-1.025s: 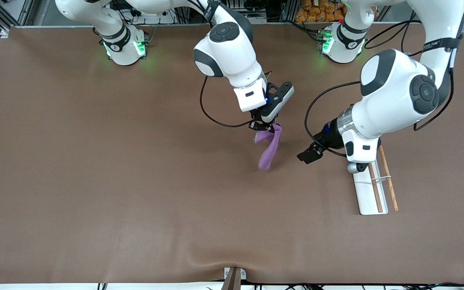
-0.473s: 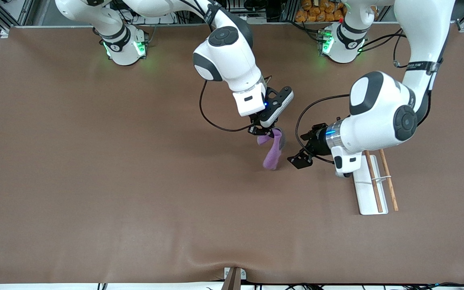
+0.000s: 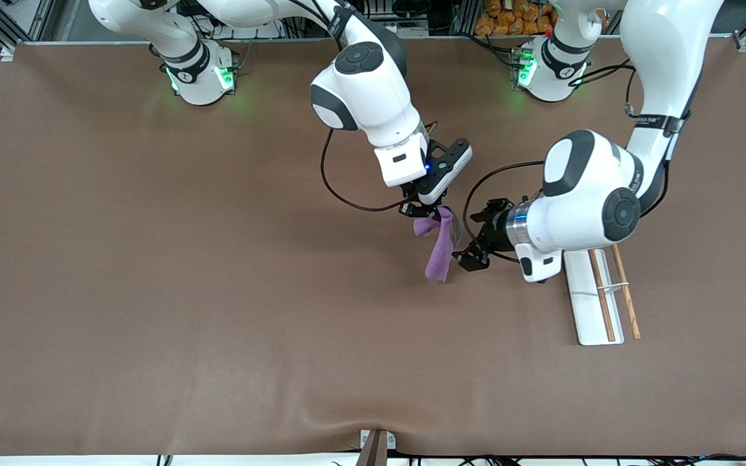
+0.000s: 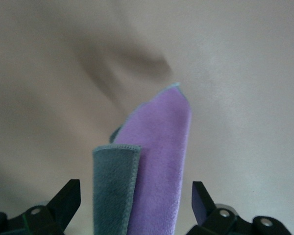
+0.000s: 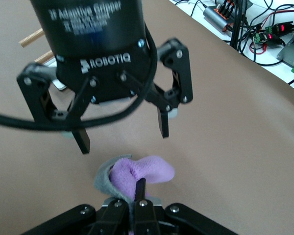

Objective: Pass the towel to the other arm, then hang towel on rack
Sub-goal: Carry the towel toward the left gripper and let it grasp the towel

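The towel should next be carried over for hanging on the rack (image 3: 581, 304), so the left gripper should grab it by its loose hanging end (image 3: 438, 265).
My right gripper (image 3: 419, 210) is shut on the top of the towel (image 3: 439, 251), which hangs down purple with a dark grey fold, over the middle of the table. In the right wrist view its shut fingers (image 5: 139, 188) pinch the bunched towel (image 5: 146, 170). My left gripper (image 3: 469, 241) is open, level with the hanging towel and close beside it on the rack's side. In the left wrist view the towel (image 4: 161, 156) shows between the open fingers of the left gripper (image 4: 135, 192), apart from both. The rack (image 3: 581, 304), a white base with two wooden rods, lies toward the left arm's end.
The left gripper (image 5: 123, 134) also shows open in the right wrist view, with the rack's rods (image 5: 32, 36) past it. The brown table mat (image 3: 153, 291) has a raised wrinkle at its near edge. Cables and gear lie off the table's edge.
My left arm has moved a little way down and toward the towel, and its open gripper now sits right beside it. The right gripper holds nearly still; the towel hangs straighter.
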Robot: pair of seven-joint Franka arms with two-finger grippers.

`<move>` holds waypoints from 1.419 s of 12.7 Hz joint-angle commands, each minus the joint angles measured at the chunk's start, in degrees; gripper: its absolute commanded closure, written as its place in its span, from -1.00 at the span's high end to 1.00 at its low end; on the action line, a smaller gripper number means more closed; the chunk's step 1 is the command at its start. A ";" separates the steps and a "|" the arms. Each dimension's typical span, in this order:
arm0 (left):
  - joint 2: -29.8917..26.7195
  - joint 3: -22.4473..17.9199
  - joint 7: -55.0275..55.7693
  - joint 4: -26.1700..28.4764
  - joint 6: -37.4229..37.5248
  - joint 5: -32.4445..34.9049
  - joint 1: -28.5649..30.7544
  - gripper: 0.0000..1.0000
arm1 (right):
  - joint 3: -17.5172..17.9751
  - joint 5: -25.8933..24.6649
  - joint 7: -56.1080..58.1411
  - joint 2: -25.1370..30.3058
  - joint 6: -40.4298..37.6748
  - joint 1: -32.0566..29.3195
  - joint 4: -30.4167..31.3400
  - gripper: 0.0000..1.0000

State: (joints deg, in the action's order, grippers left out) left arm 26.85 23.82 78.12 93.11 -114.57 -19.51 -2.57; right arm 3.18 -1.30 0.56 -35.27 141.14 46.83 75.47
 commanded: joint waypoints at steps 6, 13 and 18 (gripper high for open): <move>0.13 0.09 3.00 1.54 2.95 -1.32 -0.68 1.00 | 0.34 0.07 -0.30 -0.67 -0.16 -0.07 -1.73 -1.00; -0.14 0.17 3.09 1.81 5.24 -1.49 -0.33 0.45 | 0.34 0.07 -0.38 -0.59 -0.16 0.02 -1.56 -1.00; -0.14 0.17 3.01 1.81 5.24 -2.28 -0.33 -0.34 | 0.34 0.07 -0.56 -0.59 -0.16 0.02 -1.56 -1.00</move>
State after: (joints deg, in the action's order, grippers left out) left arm 27.78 23.81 80.56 94.16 -110.02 -19.70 -3.21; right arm 3.27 -1.28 0.52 -35.27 141.14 46.86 75.29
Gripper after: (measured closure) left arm 0.524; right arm 0.978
